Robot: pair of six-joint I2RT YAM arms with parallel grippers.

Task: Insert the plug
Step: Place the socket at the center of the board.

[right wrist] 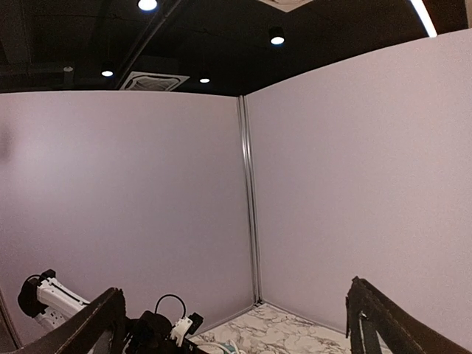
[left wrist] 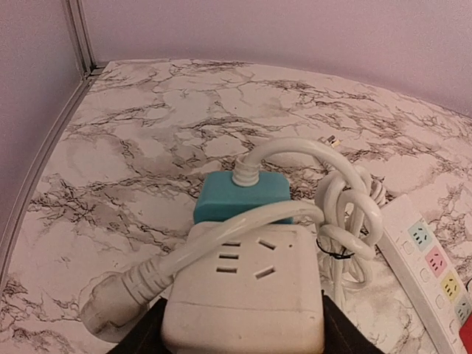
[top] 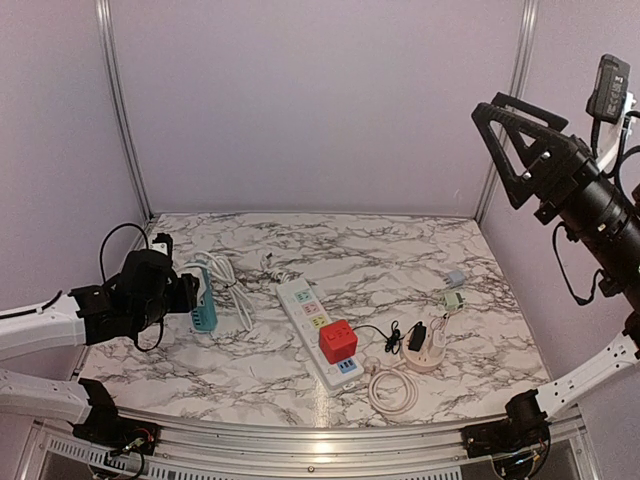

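The robot's left gripper should keep holding the white and teal power strip (left wrist: 243, 287) above the marble and move it about 8 cm outward and about 7 cm down before letting go, because the strip would fall short onto empty table if that gripper opened now.
My left gripper (top: 192, 296) is shut on a white and teal power strip, held just above the table at the left. Black fingers (left wrist: 140, 335) press both sides of the white and teal strip. Its socket face points up at the wrist camera. A thick white cable (left wrist: 295, 147) leaves the teal end, loops, and crosses the face; its ribbed end (left wrist: 122, 295) hangs at the lower left. I cannot tell where the plug's prongs are. My right gripper (top: 512, 130) is raised high at the right, open and holding nothing, with its fingers (right wrist: 369, 317) wide apart.
A white power strip (top: 305, 310) lies in the middle of the marble table (top: 400, 250), with a red cube adapter (top: 338, 341) plugged in. To its right are a round beige charger (top: 427, 350), a coiled cord (top: 392, 392) and small adapters (top: 454, 298). Walls close three sides.
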